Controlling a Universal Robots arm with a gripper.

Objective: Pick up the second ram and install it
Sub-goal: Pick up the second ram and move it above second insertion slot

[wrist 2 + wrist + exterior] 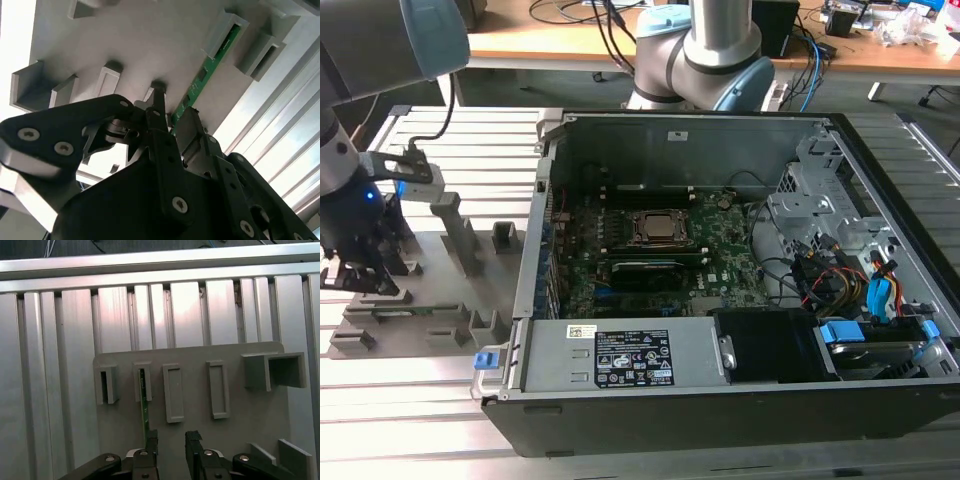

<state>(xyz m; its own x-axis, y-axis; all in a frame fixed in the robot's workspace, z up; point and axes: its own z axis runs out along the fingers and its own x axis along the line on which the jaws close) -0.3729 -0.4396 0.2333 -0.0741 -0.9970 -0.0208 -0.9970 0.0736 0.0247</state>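
Next, my gripper grabs the second ram, by the middle of its exposed long edge (408, 308), to install the ram on the motherboard (725, 245).
The second ram (210, 62) is a thin green board standing on edge in a slot of the grey holder plate (150, 45). In the first wrist view the ram (144, 400) runs from a holder block toward my fingers. My gripper (173, 104) hangs just above its near end with the black fingers apart; the board's end lies close beside one fingertip (151, 437), and nothing is clamped. In the exterior view my gripper (360, 272) is low over the holder plate (470, 250), at that view's left, well away from the open computer case.
The open computer case (720, 130) lies in the middle of the exterior view, with the green motherboard (720, 262) and CPU socket (660, 228) inside. Grey holder blocks (455, 215) stand up from the plate. Ribbed aluminium table (60, 365) surrounds it.
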